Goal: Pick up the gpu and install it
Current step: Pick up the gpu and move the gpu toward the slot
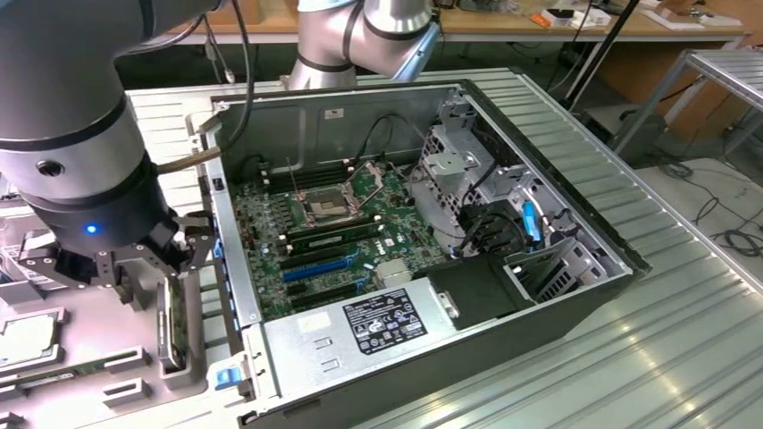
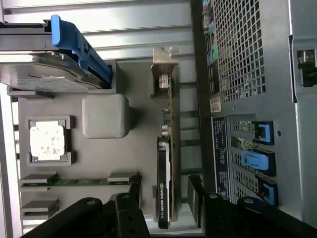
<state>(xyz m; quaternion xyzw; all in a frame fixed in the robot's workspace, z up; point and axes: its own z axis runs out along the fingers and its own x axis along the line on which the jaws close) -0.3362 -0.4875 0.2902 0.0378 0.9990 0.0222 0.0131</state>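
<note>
The fingers on either side are still above the GPU's top edge, so closing now would miss. My gripper lowers first, then closes on the GPU.
The gpu (image 2: 168, 163) stands on its long edge in a slot of the grey parts tray (image 2: 143, 144), black face and green board edge showing, with its silvery end bracket (image 2: 165, 64) at the far end. In the exterior view the gpu (image 1: 174, 322) sits just beside the outer wall of the open computer case (image 1: 573, 295). My gripper (image 2: 166, 206) hangs above the card's near end. It is open, with one black finger (image 2: 130, 210) on each side of the card and not touching it. From the exterior view the gripper (image 1: 120, 268) is at the left.
The tray also holds a hard drive in a blue caddy (image 2: 54, 59), a processor chip (image 2: 47, 141), a memory stick (image 2: 79, 182) and a grey block (image 2: 105, 115). The case's motherboard (image 1: 322, 223) has blue slots (image 1: 316, 265), with a power supply (image 1: 381, 322) in front.
</note>
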